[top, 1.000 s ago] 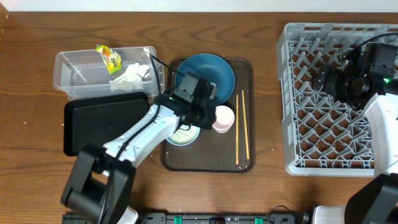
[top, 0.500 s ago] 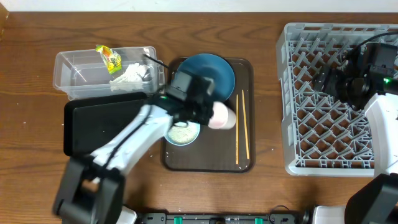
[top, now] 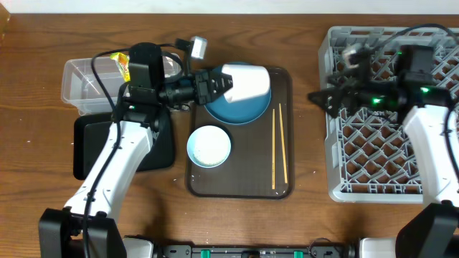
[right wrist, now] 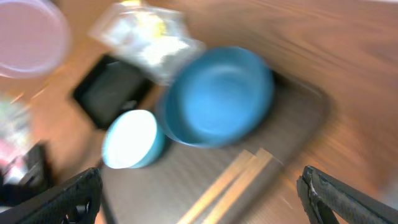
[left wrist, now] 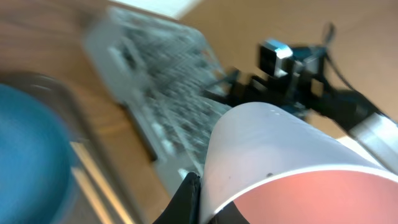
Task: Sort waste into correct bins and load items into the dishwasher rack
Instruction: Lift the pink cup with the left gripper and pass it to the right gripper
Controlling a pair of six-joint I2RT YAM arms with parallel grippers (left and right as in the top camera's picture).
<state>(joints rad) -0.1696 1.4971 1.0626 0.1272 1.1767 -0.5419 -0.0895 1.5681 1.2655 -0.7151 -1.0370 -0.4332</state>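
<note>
The small pink cup needs to be loaded into the rack, so the robot's right gripper will grab it around its outside at the cup's loose end (top: 259,81) (right wrist: 35,36), away from the left gripper's hold on the cup's rim.
My left gripper (top: 224,82) is shut on the small pink cup (top: 246,82) and holds it on its side above the dark-blue plate (top: 237,106). In the left wrist view the cup (left wrist: 280,162) fills the lower right, one finger (left wrist: 190,198) against its rim. The light-blue bowl (top: 209,145) and the chopsticks (top: 279,147) lie on the brown serving tray (top: 244,183). My right gripper (top: 320,97) is open at the left edge of the dishwasher rack (top: 380,150), facing the tray. Its view shows its gripper (right wrist: 208,199), the plate (right wrist: 217,99), bowl (right wrist: 130,140) and chopsticks (right wrist: 239,177). No pale-green cup shows.
The clear tub (top: 90,86) holds the yellow-green wrapper (top: 123,66); my left arm hides most of its contents. The black tray (top: 97,147) lies in front of it. The rack stands at the right; its near wall is about a hand's width from the serving tray.
My left gripper has lifted the pink cup off the serving tray and swung it up over the plate. My right arm has swung left to the rack's edge. The bowl is now uncovered.
</note>
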